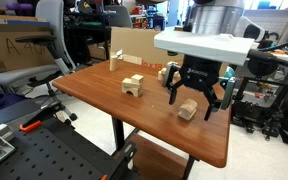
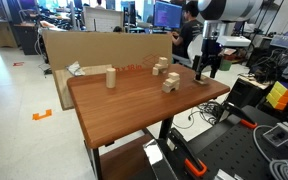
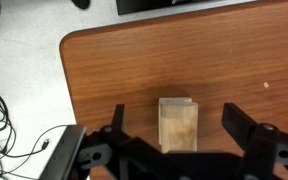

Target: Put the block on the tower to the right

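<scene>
My gripper closes on the block (image 1: 187, 110) (image 3: 178, 130) next. In the wrist view it lies between my fingers, which reach down beside its upper sides in an exterior view.
The block (image 3: 178, 130), a small chunky pale-wood piece, lies on the brown table between my fingers in the wrist view. It lies near the table's edge in an exterior view (image 1: 188, 109). My gripper (image 3: 176, 114) is open, one finger on each side of the block, not touching it. In an exterior view my gripper (image 1: 196, 97) hangs just above the block. The tower (image 1: 167, 72), a squat pale stack, stands behind my gripper and also shows in an exterior view (image 2: 162, 66). In that view the block shows below my gripper (image 2: 206, 68).
A pale stack with an arch-shaped gap (image 1: 133, 86) stands mid-table, also in an exterior view (image 2: 170, 84). A slim upright pale block (image 1: 115, 60) stands near a cardboard box (image 1: 134, 44). The table's rounded corner (image 3: 72, 45) lies near the block; cables lie on the floor beyond it.
</scene>
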Robot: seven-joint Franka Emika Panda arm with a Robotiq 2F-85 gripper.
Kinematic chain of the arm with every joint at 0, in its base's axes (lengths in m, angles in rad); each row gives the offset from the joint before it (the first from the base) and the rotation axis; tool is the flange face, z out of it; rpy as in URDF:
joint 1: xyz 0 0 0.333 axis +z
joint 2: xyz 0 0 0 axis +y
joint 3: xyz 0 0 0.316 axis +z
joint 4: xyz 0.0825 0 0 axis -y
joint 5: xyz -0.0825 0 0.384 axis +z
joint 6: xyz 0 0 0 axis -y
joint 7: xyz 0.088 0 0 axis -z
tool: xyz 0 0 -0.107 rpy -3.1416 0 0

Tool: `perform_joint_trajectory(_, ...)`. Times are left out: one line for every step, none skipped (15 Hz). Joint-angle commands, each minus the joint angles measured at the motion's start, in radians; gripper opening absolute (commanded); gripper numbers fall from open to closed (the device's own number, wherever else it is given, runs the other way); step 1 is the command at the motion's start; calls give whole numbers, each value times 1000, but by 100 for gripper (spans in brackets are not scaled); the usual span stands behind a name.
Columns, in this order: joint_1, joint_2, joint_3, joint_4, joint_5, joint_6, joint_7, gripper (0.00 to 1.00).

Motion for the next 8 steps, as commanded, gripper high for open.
perform_joint_trajectory(-19, 33, 8, 37, -25, 2, 5, 66)
perform_joint_trajectory(-20, 34, 9, 38, -24, 1, 4, 58)
perform_joint_trajectory(-20, 35, 9, 39, -25, 2, 3, 51)
perform_joint_trajectory(-20, 34, 9, 37, -25, 5, 3, 42)
perform_joint_trajectory(-24, 30, 12, 34, -21, 4, -1, 36)
perform_joint_trajectory(-27, 25, 14, 30, -17, 3, -6, 27)
perform_joint_trajectory(-23, 21, 9, 27, -20, 5, 6, 20)
perform_joint_trajectory(-14, 17, 2, 24, -18, 13, 37, 12)
